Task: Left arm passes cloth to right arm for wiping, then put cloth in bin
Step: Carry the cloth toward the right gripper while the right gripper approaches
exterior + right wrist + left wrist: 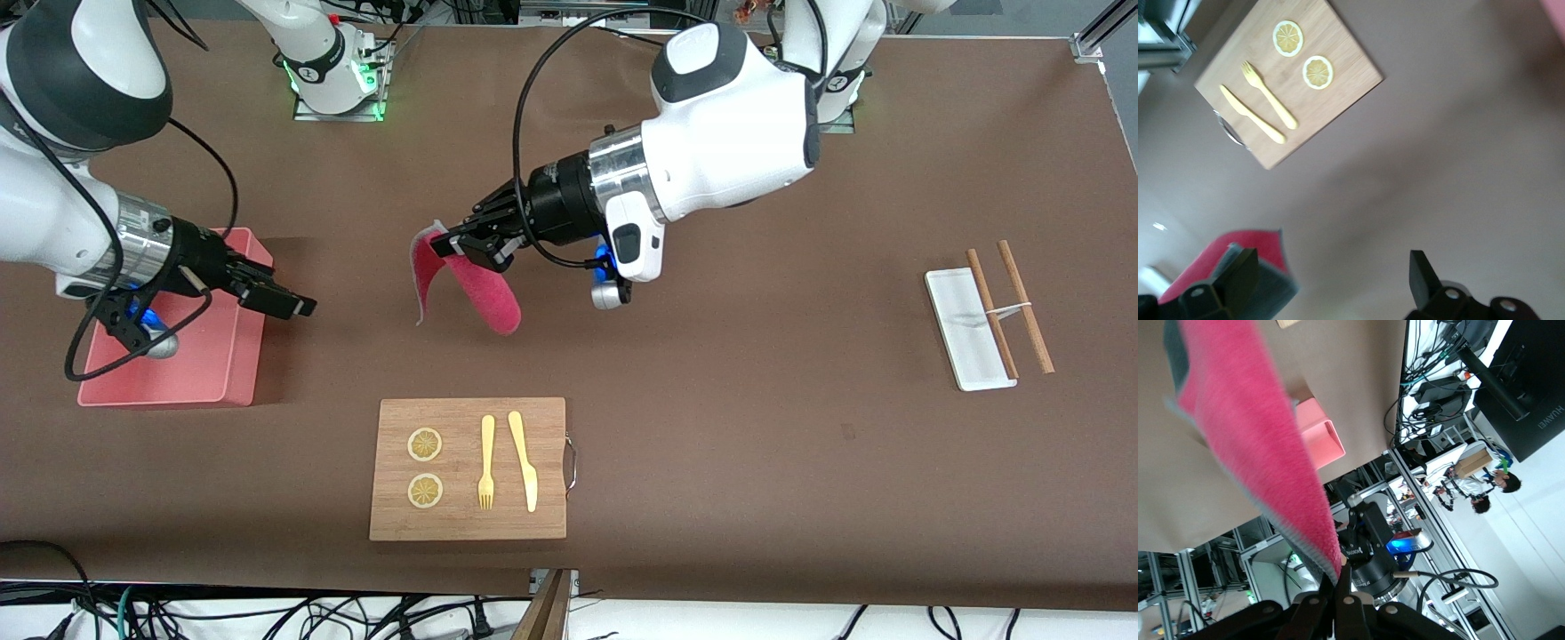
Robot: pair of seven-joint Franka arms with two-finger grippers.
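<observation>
The magenta-pink cloth (485, 293) is to be taken over for wiping. My right gripper should grab it by its loose grey-backed edge (420, 274) next.
My left gripper (455, 242) is shut on one edge of the magenta-pink cloth (484, 298), which hangs folded above the bare table between the arms. In the left wrist view the cloth (1245, 427) runs from the shut fingertips (1341, 577) outward. My right gripper (300, 307) is open and empty, over the edge of the salmon-pink bin (209, 360) that faces the cloth. In the right wrist view the open fingers (1421, 270) frame bare table, and the cloth (1238, 257) shows beside one finger. The bin also shows in the left wrist view (1319, 440).
A wooden board (468, 468) with two lemon slices (425, 444), a fork (486, 462) and a knife (523, 460) lies nearer the front camera. A small white tray (965, 338) with chopsticks (1024, 304) lies toward the left arm's end.
</observation>
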